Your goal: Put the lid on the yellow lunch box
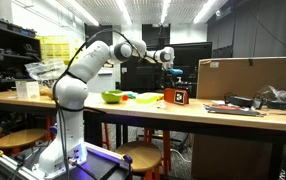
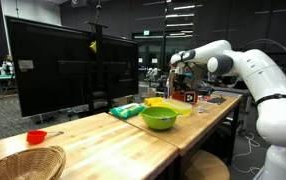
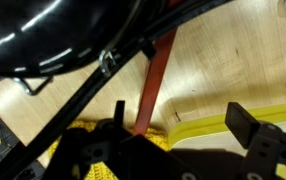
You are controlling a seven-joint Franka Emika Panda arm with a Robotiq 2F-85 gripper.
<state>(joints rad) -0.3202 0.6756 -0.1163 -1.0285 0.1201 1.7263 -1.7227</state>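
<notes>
My gripper next picks up the orange-red lid [image 1: 175, 96] across its thin top edge, near one end. That leaves the rest of the lid free to cover the lunch box [image 1: 143, 98].
The orange-red lid [image 1: 175, 96] stands on edge on the wooden table, its dark-and-white patch showing; it also shows in an exterior view [image 2: 190, 97]. In the wrist view it is a thin red strip [image 3: 153, 75] beside one finger. The low yellow lunch box [image 1: 143, 98] lies next to it, near the green bowl [image 1: 112, 97]; its rim shows in the wrist view [image 3: 215, 124]. My gripper [image 1: 166, 60] hangs just above the lid, and in the wrist view its jaws [image 3: 183, 115] are wide open and hold nothing.
A cardboard box [image 1: 248, 78] and dark clutter [image 1: 263, 103] fill one end of the table. Clear containers [image 1: 28, 88] and yellow crates [image 1: 53, 48] sit behind the robot base. A green packet [image 2: 128, 111], red dish [image 2: 36, 137], wicker basket [image 2: 23, 162] and large monitor [image 2: 63, 70] stand further along.
</notes>
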